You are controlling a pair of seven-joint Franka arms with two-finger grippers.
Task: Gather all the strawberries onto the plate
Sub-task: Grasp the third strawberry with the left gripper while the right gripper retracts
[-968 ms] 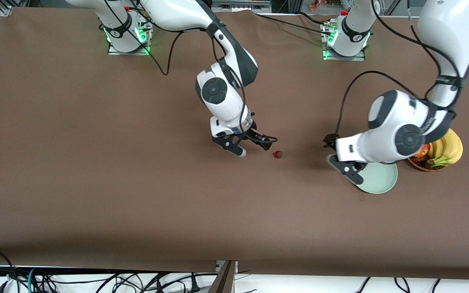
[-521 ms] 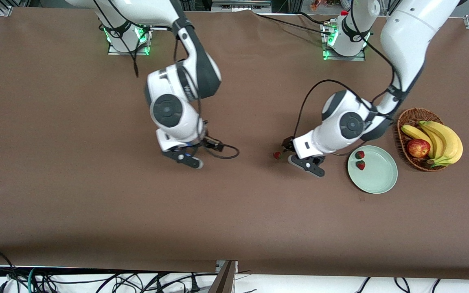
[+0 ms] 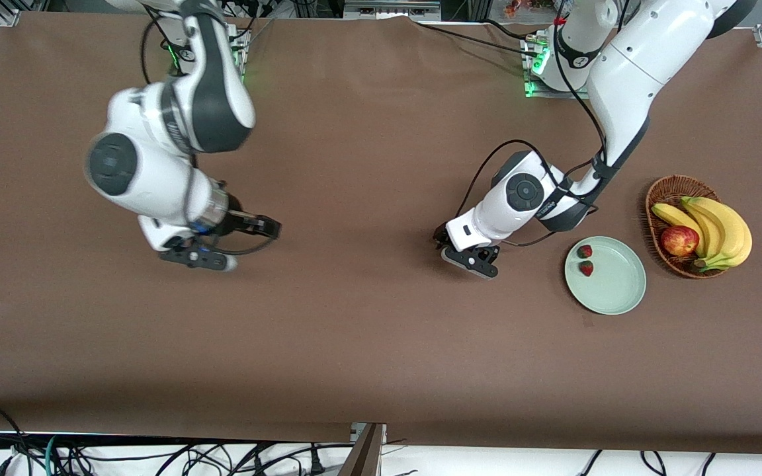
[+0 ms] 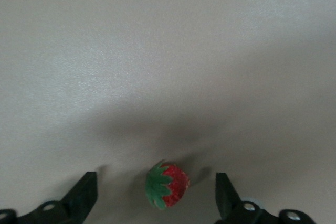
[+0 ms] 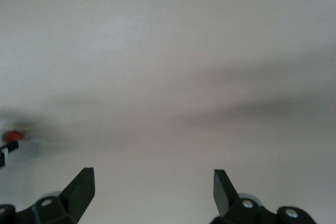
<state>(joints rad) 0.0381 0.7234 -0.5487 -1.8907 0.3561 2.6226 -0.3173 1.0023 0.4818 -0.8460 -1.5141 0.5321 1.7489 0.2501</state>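
My left gripper should close now, because its fingers are low beside the strawberry and closing them would hold the strawberry.
One strawberry (image 4: 168, 186) lies on the brown table between the fingers of my left gripper (image 4: 155, 187), which is open and low over it; a gap shows on each side of the berry. In the front view my left gripper (image 3: 464, 254) hides that berry. Two more strawberries (image 3: 584, 251) (image 3: 586, 268) lie on the pale green plate (image 3: 616, 291), toward the left arm's end of the table. My right gripper (image 3: 202, 259) (image 5: 152, 182) hangs open with nothing in it over bare table toward the right arm's end.
A brown wicker basket (image 3: 660, 192) with bananas (image 3: 718, 228) and a red-yellow apple (image 3: 678, 240) stands beside the plate, closer to the left arm's end. Cables trail from both wrists.
My left gripper has left the plate, moved to the lone strawberry and come down around it. The right arm has swung away toward its own end. Two berries now show on the plate.
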